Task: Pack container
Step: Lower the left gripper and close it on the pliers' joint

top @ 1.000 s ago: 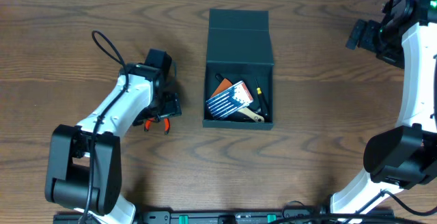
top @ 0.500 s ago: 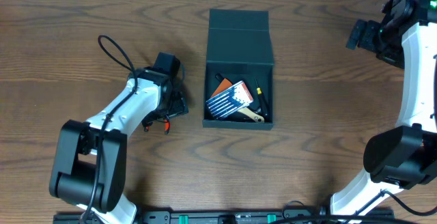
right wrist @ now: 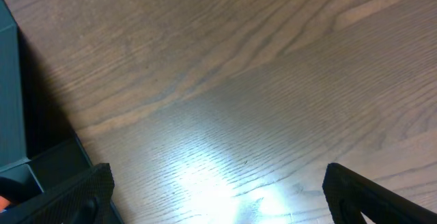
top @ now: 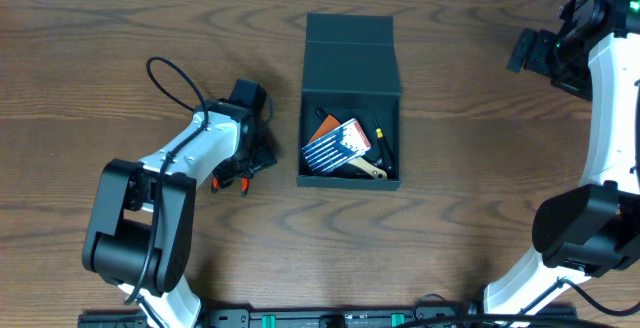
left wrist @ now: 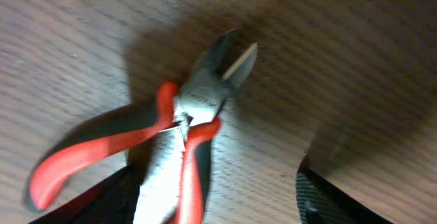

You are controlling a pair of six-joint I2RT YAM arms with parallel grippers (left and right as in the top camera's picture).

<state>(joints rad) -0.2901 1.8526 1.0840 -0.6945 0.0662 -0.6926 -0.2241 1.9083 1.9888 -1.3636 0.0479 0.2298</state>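
Both fingers reach down to their shadows on the tabletop, astride the pliers' straighter red handle [top: 245, 186] [left wrist: 192, 173], so it is now time for my left gripper to close on the pliers.
The container [top: 350, 63], a dark teal box with its flap lid folded back, stands open at the table's middle. Inside lie a blue striped screwdriver case [top: 336, 144], an orange item and some yellow-and-black tools. Red-and-black-handled pliers [top: 229, 180] lie on the wood left of the box. My left gripper [top: 252, 158] hangs low over the pliers [left wrist: 184, 128], open. One handle lies between its fingers [left wrist: 326, 202], next to the left finger, with a gap on the right. My right gripper [top: 528, 52] is open at the far right, holding nothing; its fingers [right wrist: 372, 195] frame bare wood.
The container's outer wall [right wrist: 9, 108] shows at the left edge of the right wrist view. The left arm's black cable [top: 170, 78] loops over the table behind it. The wooden table [top: 480, 178] lies bare to the right of the box.
My left arm has shifted right and settled over the pliers, and its jaws have narrowed somewhat. The pliers and the right arm have not moved.
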